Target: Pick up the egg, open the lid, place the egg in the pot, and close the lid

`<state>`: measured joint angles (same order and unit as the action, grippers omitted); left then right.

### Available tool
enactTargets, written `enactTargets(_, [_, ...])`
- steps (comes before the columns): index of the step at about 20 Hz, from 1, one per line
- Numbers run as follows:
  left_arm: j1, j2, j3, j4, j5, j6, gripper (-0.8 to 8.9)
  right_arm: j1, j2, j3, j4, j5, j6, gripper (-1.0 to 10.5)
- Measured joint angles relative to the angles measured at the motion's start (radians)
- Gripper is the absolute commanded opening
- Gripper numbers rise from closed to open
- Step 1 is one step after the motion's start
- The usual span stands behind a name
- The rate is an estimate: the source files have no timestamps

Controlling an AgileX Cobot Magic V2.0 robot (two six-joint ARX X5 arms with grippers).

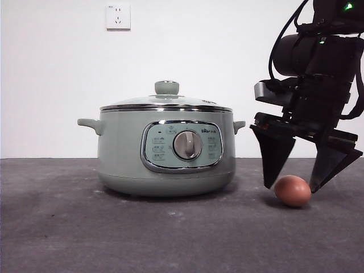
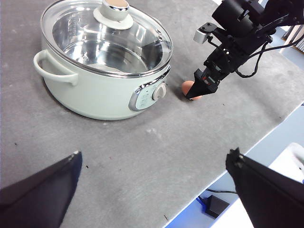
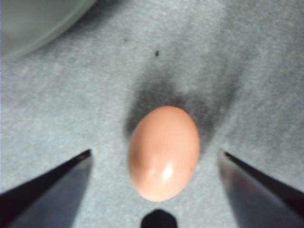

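Note:
My right gripper should next grab the egg by the facing sides of its middle (image 1: pixel 293 190), because the brown-orange egg narrows into rounded ends.
A brown-orange egg (image 1: pixel 293 190) lies on the grey mat to the right of the pot (image 1: pixel 165 153). My right gripper (image 1: pixel 291 183) stands open right over it, one jaw on each side, neither touching the shell. From the right wrist the egg (image 3: pixel 164 152) fills the gap between the two open jaws of that gripper (image 3: pixel 154 156). The glass lid (image 1: pixel 166 102) with its pale green knob (image 1: pixel 166 87) rests shut on the pot. My left gripper (image 2: pixel 154 159) hangs open high above the mat, away from the pot (image 2: pixel 102 61), the lid (image 2: pixel 107 40) and the egg (image 2: pixel 191 88).
A white wall with a socket (image 1: pixel 118 16) rises behind the mat. The left wrist view shows the table's edge (image 2: pixel 247 145) close to the egg's side, with a cable and floor beyond it.

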<state>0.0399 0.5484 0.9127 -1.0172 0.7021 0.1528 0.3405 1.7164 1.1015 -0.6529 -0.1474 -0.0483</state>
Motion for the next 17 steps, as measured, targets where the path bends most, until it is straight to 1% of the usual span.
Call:
enactTargets(3, [0.0, 0.0, 0.0, 0.0, 0.0, 0.0, 6.29, 0.0, 0.006, 0.0, 0.013, 0.021, 0.002, 3.1])
enactTargets(8, [0.0, 0.0, 0.0, 0.0, 0.0, 0.0, 6.29, 0.0, 0.022, 0.0, 0.023, 0.021, 0.008, 3.0])
enactTargets(9, [0.0, 0.0, 0.0, 0.0, 0.0, 0.0, 6.29, 0.0, 0.03, 0.0, 0.023, 0.021, 0.01, 2.1])
enactTargets(10, [0.0, 0.0, 0.0, 0.0, 0.0, 0.0, 6.29, 0.0, 0.035, 0.0, 0.022, 0.021, 0.011, 0.9])
enactTargets(11, [0.0, 0.0, 0.0, 0.0, 0.0, 0.0, 6.29, 0.0, 0.036, 0.0, 0.024, 0.018, 0.011, 0.2])
enactTargets(12, [0.0, 0.0, 0.0, 0.0, 0.0, 0.0, 6.29, 0.0, 0.036, 0.0, 0.027, 0.017, 0.011, -0.2])
enactTargets(17, [0.0, 0.005, 0.0, 0.004, -0.017, 0.0, 6.29, 0.0, 0.026, 0.0, 0.016, 0.017, 0.011, -0.2])
